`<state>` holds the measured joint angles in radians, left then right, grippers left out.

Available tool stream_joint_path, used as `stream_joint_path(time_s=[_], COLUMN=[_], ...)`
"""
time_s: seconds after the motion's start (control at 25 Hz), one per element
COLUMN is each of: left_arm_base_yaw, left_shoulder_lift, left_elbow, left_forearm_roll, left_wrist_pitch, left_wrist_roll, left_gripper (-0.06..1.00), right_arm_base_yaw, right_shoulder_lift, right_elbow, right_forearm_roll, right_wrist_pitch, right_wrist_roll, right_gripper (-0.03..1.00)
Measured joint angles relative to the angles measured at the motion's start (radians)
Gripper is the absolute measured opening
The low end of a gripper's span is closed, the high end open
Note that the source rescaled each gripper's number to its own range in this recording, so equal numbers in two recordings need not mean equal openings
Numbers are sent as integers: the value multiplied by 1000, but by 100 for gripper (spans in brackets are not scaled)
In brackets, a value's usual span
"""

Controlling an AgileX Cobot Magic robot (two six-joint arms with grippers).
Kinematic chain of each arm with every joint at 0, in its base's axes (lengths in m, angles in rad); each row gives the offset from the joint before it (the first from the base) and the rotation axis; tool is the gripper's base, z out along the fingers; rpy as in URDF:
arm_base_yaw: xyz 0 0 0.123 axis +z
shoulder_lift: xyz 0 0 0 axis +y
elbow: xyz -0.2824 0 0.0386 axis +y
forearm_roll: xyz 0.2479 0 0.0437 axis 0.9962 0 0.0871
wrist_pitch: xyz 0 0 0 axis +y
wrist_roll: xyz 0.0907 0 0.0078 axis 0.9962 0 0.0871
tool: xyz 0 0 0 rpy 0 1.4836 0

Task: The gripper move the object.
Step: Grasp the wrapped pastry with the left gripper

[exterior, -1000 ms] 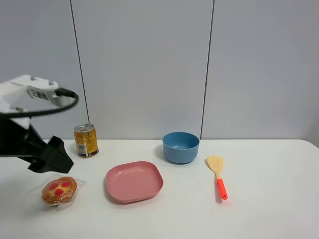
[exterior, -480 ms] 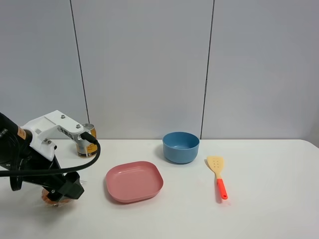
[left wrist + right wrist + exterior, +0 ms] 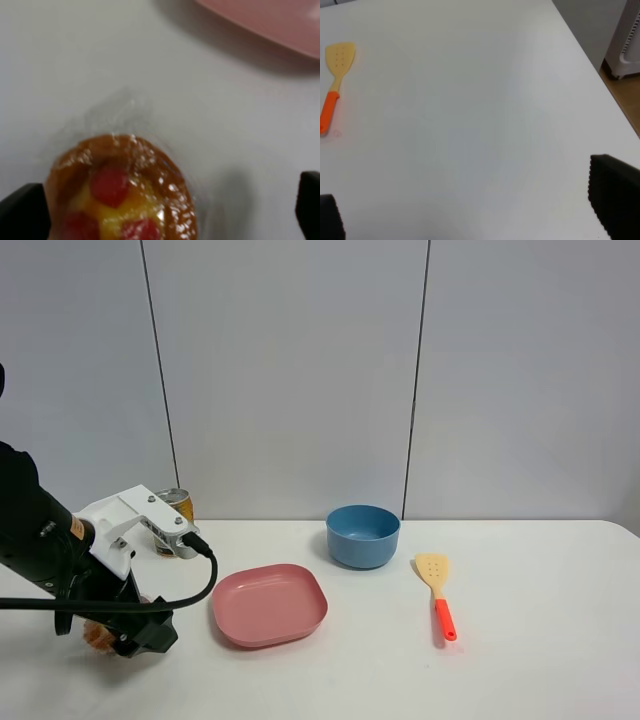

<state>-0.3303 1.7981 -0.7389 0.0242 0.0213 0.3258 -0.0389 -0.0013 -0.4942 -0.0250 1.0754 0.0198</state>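
Observation:
Just one of the fingers has wide tabletop between it and the brown rim (image 3: 97,637) (image 3: 184,205), so it isn't time to close yet. My left gripper needs to lower about 3 cm and move about 3 cm across, toward the pastry's middle, first and then close on the pastry.
The object is a round golden-brown pastry (image 3: 120,195) with red spots, in clear wrap, lying on the white table. In the left wrist view my left gripper (image 3: 165,210) is open, with one black fingertip (image 3: 22,210) on each side of the pastry and not touching it. In the exterior view the left gripper (image 3: 130,638) is down at the table, left of the pink plate (image 3: 270,602), and hides all but a sliver of the pastry (image 3: 93,633). My right gripper (image 3: 470,205) is open and empty over bare table; it is outside the exterior view.
A yellow can (image 3: 180,502) stands behind the left arm's white module. A blue bowl (image 3: 362,535) and a yellow spatula with an orange handle (image 3: 438,595) lie right of the plate. The plate's edge (image 3: 270,20) is close to the pastry. The right wrist view shows the spatula (image 3: 335,80) and the table's edge (image 3: 600,65).
The left arm has come down and a little to the right over the pastry. The pastry, in plain view a second ago, is now almost hidden under the gripper.

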Motion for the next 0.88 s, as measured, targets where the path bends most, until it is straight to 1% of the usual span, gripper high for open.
stream_joint_path(time_s=[0.32,0.48,0.88], left_arm_base_yaw=[70,88,91], left_shoulder_lift=[15,16,69], left_elbow=[-17,-17,-18], left_forearm_roll=[26,27,27], left_wrist_pitch=[13,21,15], left_wrist_roll=[0,0,0], left_gripper=[100,100,100], right_arm_base_yaw=[0,0,0], right_shoulder_lift=[0,0,0], right_elbow=[0,0,0], right_forearm_roll=[0,0,0], right_wrist_pitch=[0,0,0], right_wrist_roll=[0,0,0], right_gripper=[100,100,100])
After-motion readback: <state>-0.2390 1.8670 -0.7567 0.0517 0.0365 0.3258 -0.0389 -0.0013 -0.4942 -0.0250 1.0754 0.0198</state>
